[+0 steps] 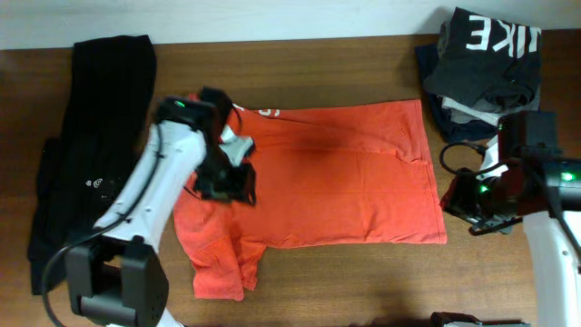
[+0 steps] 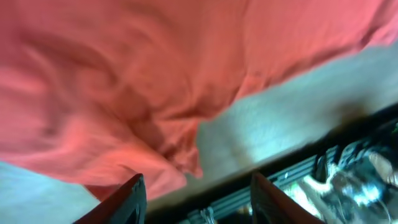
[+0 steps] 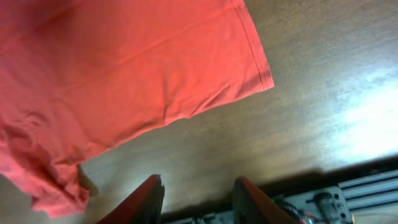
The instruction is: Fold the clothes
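Next, my left gripper picks up the red-orange T-shirt by the bunched sleeve (image 1: 222, 263) at the T-shirt's front edge and folds that side toward the back.
The clothes are a red-orange T-shirt (image 1: 345, 173) lying flat across the middle of the table, hem to the right. Its left part is rumpled, with a bunched sleeve (image 1: 222, 263) near the front edge. A bit of white lettering (image 1: 265, 112) peeks out at the back. My left gripper (image 1: 236, 184) hovers over the shirt's left part. In the left wrist view it (image 2: 199, 202) stands open, empty, with crumpled fabric (image 2: 143, 93) ahead of it. My right gripper (image 1: 463, 202) sits just right of the hem. It (image 3: 198, 199) is open over bare wood, short of the hem corner (image 3: 264, 78).
A long black garment (image 1: 91, 145) lies along the left side of the wooden table (image 1: 363, 272). A folded dark and grey stack (image 1: 486, 64) with white block letters rests at the back right. Metal frame rails (image 2: 323, 174) run along the table's front edge.
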Available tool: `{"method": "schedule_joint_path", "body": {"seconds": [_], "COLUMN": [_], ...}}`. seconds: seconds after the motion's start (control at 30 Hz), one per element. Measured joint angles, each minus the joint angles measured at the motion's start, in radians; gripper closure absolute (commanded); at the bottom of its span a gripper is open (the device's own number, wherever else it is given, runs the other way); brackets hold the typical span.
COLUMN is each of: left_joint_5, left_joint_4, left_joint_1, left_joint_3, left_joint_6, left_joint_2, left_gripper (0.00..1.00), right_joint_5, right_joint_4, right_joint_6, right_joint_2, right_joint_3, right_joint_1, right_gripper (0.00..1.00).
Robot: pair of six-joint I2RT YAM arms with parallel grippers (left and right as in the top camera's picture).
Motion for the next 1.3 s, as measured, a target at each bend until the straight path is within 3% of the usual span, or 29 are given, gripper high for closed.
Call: {"method": "schedule_joint_path", "body": {"seconds": [0.17,0.57,1.03,1.3], "left_joint_5": [-0.035,-0.118,-0.185,-0.212], "left_joint_4": [0.027,0.191,0.315,0.370], "left_joint_1": [-0.045,-0.112,-0.327,-0.372], "left_joint_3": [-0.173,-0.496,-0.644,-0.683], "left_joint_6": [-0.096,-0.392,-0.457,-0.480], "left_joint_2": [-0.070,-0.489,-0.475,-0.311], "left_gripper": [0.43,0.39,0.36,0.36], "right_joint_5": [0.005,0.003,0.000,0.000], "right_joint_4": [0.062,0.133,0.138,0.138], "right_joint_6": [-0.018,-0.055,-0.065,-0.064], "right_joint_2": [0.000,0.047,0.069,0.069], "right_joint_3": [-0.087,-0.136,-0.140,-0.140], "right_joint_1": [0.000,0.000,0.000,0.000], "right_gripper": [0.55,0.55,0.55,0.55]}}
